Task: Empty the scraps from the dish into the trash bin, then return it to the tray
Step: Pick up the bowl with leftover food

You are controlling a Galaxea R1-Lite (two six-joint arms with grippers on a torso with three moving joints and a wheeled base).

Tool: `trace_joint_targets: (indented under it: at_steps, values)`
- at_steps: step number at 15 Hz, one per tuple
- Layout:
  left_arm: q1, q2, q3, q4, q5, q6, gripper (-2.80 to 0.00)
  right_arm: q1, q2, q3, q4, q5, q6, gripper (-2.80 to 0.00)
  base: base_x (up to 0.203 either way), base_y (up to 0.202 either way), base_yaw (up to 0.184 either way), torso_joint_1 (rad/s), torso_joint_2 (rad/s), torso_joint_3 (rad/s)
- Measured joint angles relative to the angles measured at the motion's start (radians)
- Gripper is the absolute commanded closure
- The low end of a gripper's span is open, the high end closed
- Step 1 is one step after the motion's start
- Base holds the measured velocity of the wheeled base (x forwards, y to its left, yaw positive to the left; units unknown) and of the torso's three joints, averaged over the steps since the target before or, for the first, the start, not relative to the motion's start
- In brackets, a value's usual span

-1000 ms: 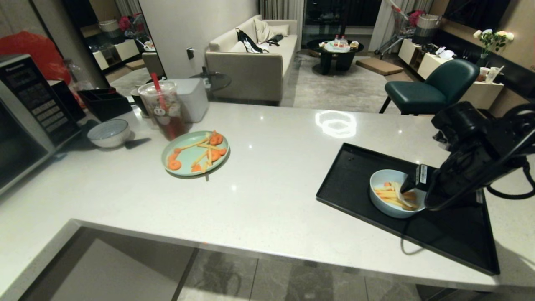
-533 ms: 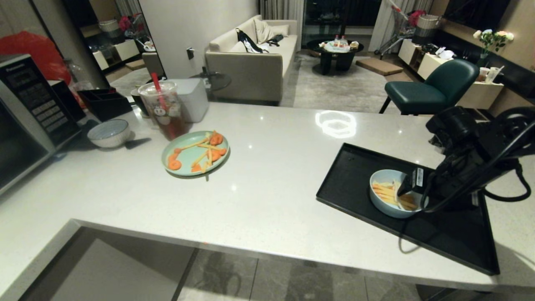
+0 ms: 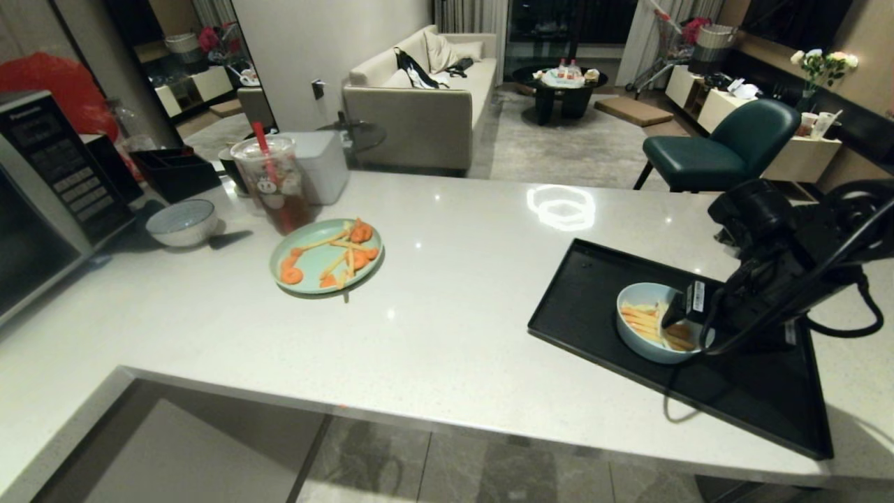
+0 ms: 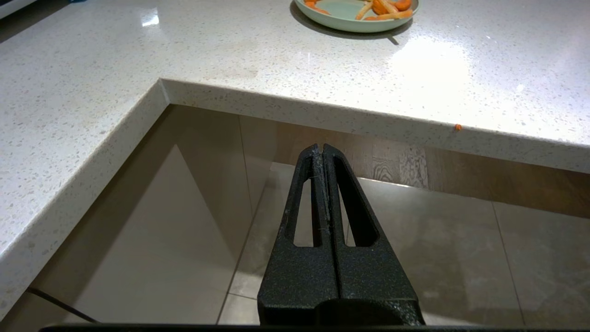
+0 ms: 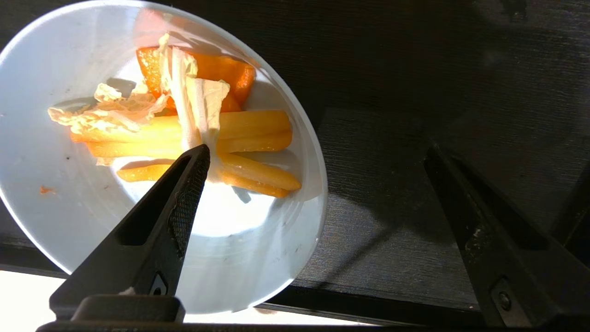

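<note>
The right gripper grabs the dish by its rim next. Then it empties the scraps into the trash bin.
The dish, a small light-blue bowl, sits on the black tray at the right of the counter. It holds the scraps, pale yellow sticks with orange pieces and a shred of pale leaf. My right gripper is open and straddles the dish's right rim. In the right wrist view one finger is inside the dish by the scraps. The other finger hangs over the bare tray. My left gripper is shut and parked over the floor, in front of the counter edge. The trash bin is out of view.
A pale-green plate with more sticks and carrot lies mid-counter. Behind it stand a drink cup with a red straw, a white patterned bowl and a microwave. The counter's front edge runs close below the tray.
My right gripper has sunk a little and shifted slightly left, bringing one finger lower into the dish. The dish, tray and left arm have stayed put.
</note>
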Motion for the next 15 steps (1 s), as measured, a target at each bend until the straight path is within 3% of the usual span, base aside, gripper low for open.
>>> trace_joint_targets:
  at_steps: [3,4,15]
  values:
    - [0.0,0.0,0.0,0.0,0.0,-0.001,0.0,0.0,0.0,0.001,-0.001,0.0,0.0,-2.8,0.0,0.0,0.0,0.0,0.0,0.0]
    - [0.0,0.0,0.0,0.0,0.0,0.0,0.0,0.001,0.0,0.001,0.0,0.0,0.0,0.0,0.0,0.0,0.0,0.0,0.0,0.0]
    - [0.0,0.0,0.0,0.0,0.001,-0.001,0.0,0.002,0.001,0.0,-0.001,-0.013,0.0,0.0,0.0,0.0,0.0,0.0,0.0,0.0]
